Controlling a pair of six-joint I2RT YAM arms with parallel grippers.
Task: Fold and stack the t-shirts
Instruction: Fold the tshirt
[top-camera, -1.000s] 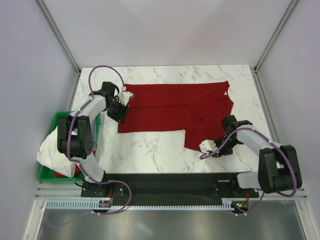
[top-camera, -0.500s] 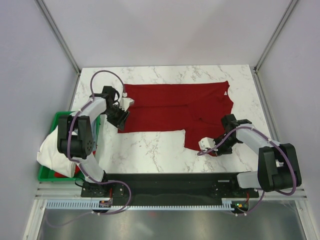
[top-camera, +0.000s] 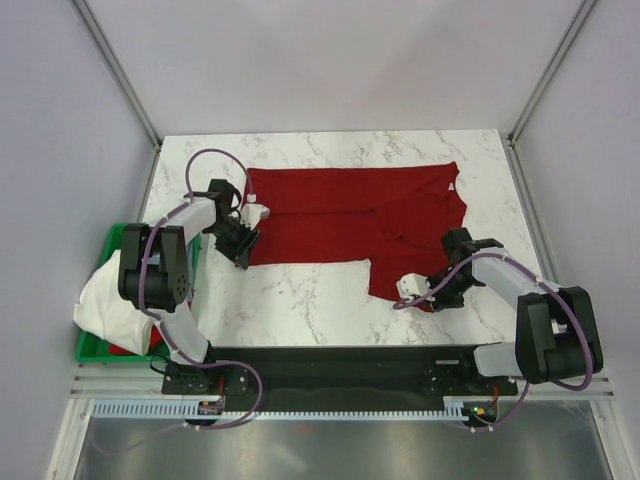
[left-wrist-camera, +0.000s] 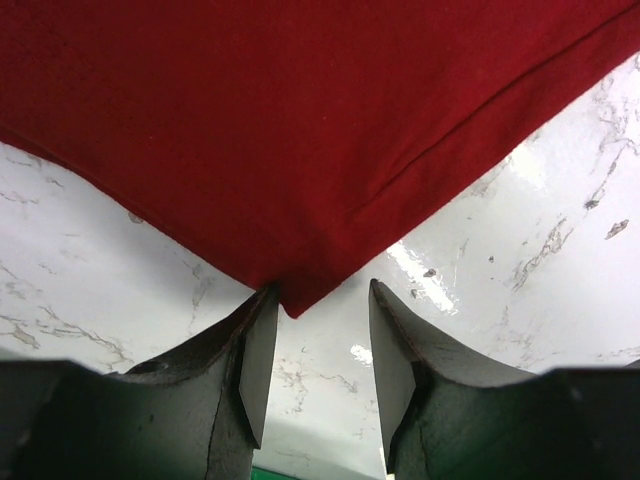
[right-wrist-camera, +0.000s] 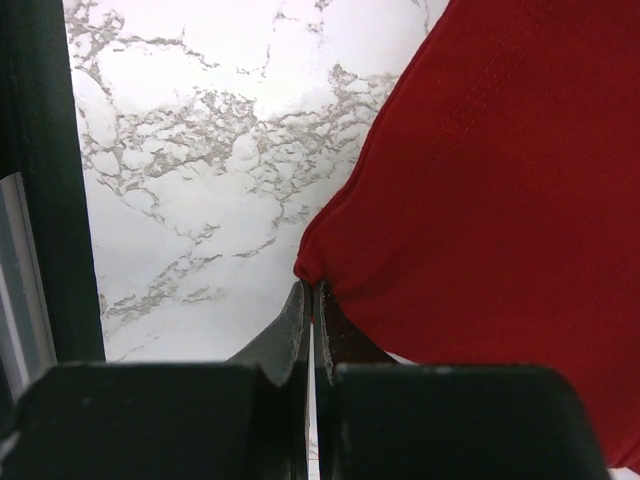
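Observation:
My left gripper should close on the t-shirt now. My fingers reach down to the tabletop around the t-shirt's corner tip (top-camera: 250, 264) and one touches the t-shirt, so closing now would hold the t-shirt (top-camera: 340, 215).
A large dark red t-shirt (top-camera: 340, 215) lies flat on the marble table, with a part folded over on its right half and a small white label (top-camera: 452, 187) at its far right edge. My left gripper (top-camera: 243, 252) is open at the shirt's near left corner. In the left wrist view the gripper (left-wrist-camera: 322, 290) has its jaws apart either side of the corner tip of the shirt (left-wrist-camera: 300, 120). My right gripper (top-camera: 430, 298) is shut on the shirt's near right edge. The right wrist view shows it (right-wrist-camera: 312, 290) pinching a bunched bit of the red cloth (right-wrist-camera: 500, 200).
A green plastic bin (top-camera: 120, 240) stands off the table's left edge, with white cloth (top-camera: 110, 300) spilling over it and a bit of red cloth underneath. Metal frame posts rise at the far corners. The arm bases sit along the near edge.
My left gripper has slid along the shirt's left edge toward me, down to the near left corner. The right gripper has shifted only slightly and stays shut on the cloth.

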